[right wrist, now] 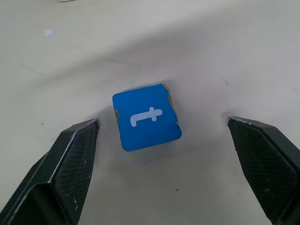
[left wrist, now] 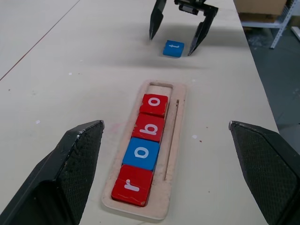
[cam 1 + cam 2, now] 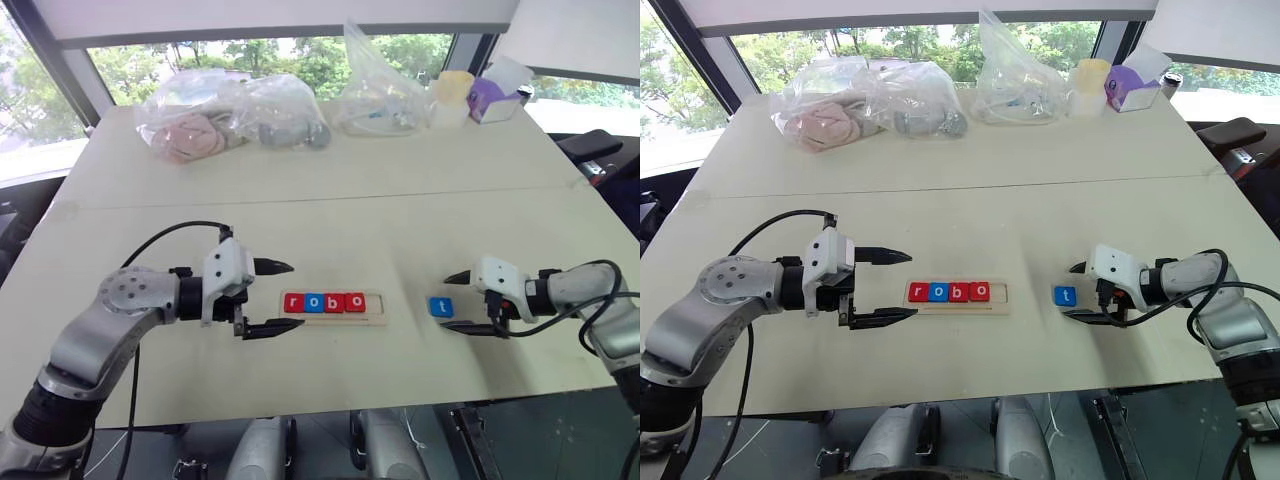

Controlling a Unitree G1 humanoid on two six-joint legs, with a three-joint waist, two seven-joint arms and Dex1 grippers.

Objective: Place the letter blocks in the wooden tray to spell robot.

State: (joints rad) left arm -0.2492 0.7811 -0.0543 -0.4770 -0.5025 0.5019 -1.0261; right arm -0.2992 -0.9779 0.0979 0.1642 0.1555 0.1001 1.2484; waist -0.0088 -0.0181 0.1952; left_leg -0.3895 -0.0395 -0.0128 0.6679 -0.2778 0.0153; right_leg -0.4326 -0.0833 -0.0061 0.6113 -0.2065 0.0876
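Next, my right gripper grabs the blue t block [image 3: 441, 307] by its top and bottom edges to finish spelling robot.
The wooden tray [image 3: 379, 307] lies mid-table holding four letter blocks in a row: red r [image 3: 294, 302], blue o [image 3: 314, 302], red b [image 3: 335, 301], red o [image 3: 355, 301]. The slot's right end is bare. A blue t block [image 3: 441, 307] lies flat on the table to the right of the tray. My right gripper [image 3: 460, 302] is open just right of the t block, its fingertips flanking it without touching; the right wrist view shows the t block [image 1: 146, 116] between the spread fingers. My left gripper [image 3: 278, 297] is open at the tray's left end, holding nothing.
Clear plastic bags [image 3: 232, 120] with soft items, another bag [image 3: 375, 95], a pale cup [image 3: 452, 95] and a purple box [image 3: 493, 100] line the far edge. A seam [image 3: 330, 195] crosses the tabletop. The near table edge runs just below both grippers.
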